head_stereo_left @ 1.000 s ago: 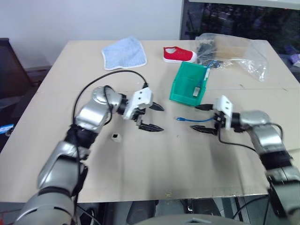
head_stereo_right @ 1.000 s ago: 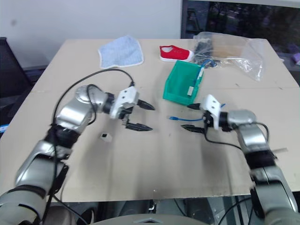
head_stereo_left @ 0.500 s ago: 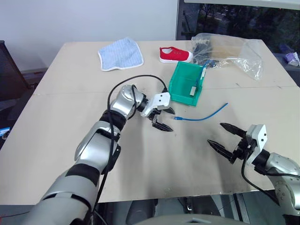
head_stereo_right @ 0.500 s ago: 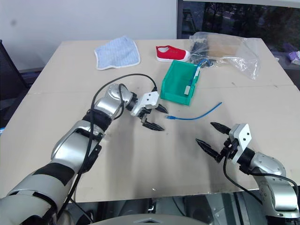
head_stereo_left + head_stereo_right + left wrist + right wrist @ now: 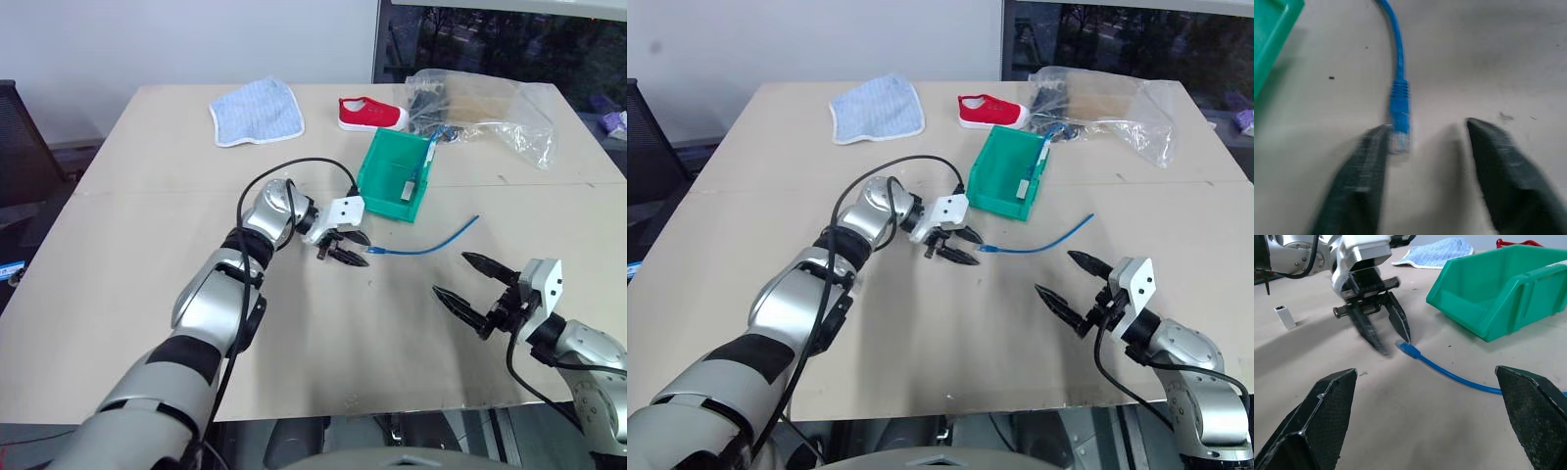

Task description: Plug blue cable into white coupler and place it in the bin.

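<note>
The robot next needs to plug the blue cable into the white coupler (image 5: 1285,317), so its right gripper needs to take hold of the cable by its plug end (image 5: 1411,350).
The blue cable (image 5: 426,245) lies on the table in front of the teal bin (image 5: 394,178). Its clear plug (image 5: 1399,142) points at my left gripper (image 5: 350,249). That gripper is low over the table with its jaws partly apart; the plug tip rests against the inside of one finger (image 5: 1359,181) and the other finger stays clear of it. The white coupler (image 5: 1286,317) stands on the table to the left of my left gripper (image 5: 1378,328), hidden behind the left arm in the eye views. Nearer the table's front edge, my right gripper (image 5: 451,274) is wide open and holds nothing.
A blue cloth (image 5: 257,110), a red shoe (image 5: 372,114) and a clear plastic bag (image 5: 485,113) lie along the far side of the table. The bin's open top faces up.
My left gripper has moved right to the cable's plug and its jaws have narrowed. My right gripper drew back from the cable toward the front edge, then stayed still.
</note>
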You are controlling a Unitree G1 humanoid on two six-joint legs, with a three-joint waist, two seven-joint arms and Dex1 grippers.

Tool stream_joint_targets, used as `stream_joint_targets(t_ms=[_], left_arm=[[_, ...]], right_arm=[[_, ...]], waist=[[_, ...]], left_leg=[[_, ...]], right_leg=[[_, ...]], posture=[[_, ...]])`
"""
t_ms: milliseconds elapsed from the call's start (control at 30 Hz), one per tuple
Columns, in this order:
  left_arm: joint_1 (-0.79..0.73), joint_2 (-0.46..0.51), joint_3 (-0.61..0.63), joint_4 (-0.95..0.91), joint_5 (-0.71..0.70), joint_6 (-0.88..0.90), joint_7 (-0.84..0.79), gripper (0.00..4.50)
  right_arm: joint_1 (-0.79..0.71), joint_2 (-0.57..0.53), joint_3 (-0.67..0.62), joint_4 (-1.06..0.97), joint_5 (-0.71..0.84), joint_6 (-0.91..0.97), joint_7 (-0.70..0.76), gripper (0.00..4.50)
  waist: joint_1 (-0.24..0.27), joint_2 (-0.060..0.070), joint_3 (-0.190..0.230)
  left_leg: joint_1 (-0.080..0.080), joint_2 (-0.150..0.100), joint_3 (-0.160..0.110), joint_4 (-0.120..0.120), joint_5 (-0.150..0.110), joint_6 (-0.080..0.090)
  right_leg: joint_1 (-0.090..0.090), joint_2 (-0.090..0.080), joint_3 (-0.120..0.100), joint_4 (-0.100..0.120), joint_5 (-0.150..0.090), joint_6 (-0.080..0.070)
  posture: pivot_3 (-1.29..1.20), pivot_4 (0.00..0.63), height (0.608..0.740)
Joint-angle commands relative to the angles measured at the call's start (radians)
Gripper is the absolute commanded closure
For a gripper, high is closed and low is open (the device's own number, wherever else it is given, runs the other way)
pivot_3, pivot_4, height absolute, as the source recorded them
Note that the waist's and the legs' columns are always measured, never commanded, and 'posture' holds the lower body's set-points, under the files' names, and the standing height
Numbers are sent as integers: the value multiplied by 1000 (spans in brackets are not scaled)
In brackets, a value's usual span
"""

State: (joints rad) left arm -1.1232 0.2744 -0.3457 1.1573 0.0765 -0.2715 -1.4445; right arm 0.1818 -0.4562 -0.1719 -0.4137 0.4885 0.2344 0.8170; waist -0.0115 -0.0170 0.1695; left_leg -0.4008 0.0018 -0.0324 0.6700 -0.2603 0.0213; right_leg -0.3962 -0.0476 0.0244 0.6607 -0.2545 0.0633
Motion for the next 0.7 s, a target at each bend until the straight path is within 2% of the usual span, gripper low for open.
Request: stream_joint_targets(t_ms=[33,333,367,400,433,533,633,700], left_arm=[[-16,0,21,2,13,-23,6,2249],[-14,5,21,12,33,0,-6,2249],[-12,5,22,13,33,2,-3,2681],[-10,2,24,14,32,1,1,2818],[-8,-1,28,13,28,-2,2,3180],[-2,-9,34,9,22,0,-7,4447],[-2,-17,53,3,9,11,-14,4447],[-13,-37,103,-12,-52,72,-47,4447]], right_arm=[[6,-7,-5,-27,7,-21,-7,0],[4,-22,-5,-20,2,-24,-7,0],[2,-22,-3,-19,0,-24,-7,0],[1,-22,-1,-18,0,-24,-7,0],[0,-21,2,-18,-1,-23,-8,0],[-1,-19,10,-17,-4,-20,-11,0],[3,-22,18,-18,1,3,-18,0],[8,-19,19,-29,35,57,-35,0]], waist=[[-1,0,0],[-1,0,0],[-1,0,0],[-1,0,0],[-1,0,0],[-1,0,0],[-1,0,0],[0,0,0]], left_leg=[[0,0,0,0,0,0],[0,0,0,0,0,0],[0,0,0,0,0,0],[0,0,0,0,0,0],[0,0,0,0,0,0],[0,0,0,0,0,0],[0,0,0,0,0,0],[0,0,0,0,0,0]], right_leg=[[0,0,0,0,0,0],[0,0,0,0,0,0],[0,0,0,0,0,0],[0,0,0,0,0,0],[0,0,0,0,0,0],[0,0,0,0,0,0],[0,0,0,0,0,0],[0,0,0,0,0,0]], posture=[[0,150,740],[0,150,740],[0,150,740],[0,150,740],[0,150,740],[0,150,740],[0,150,740],[0,150,740]])
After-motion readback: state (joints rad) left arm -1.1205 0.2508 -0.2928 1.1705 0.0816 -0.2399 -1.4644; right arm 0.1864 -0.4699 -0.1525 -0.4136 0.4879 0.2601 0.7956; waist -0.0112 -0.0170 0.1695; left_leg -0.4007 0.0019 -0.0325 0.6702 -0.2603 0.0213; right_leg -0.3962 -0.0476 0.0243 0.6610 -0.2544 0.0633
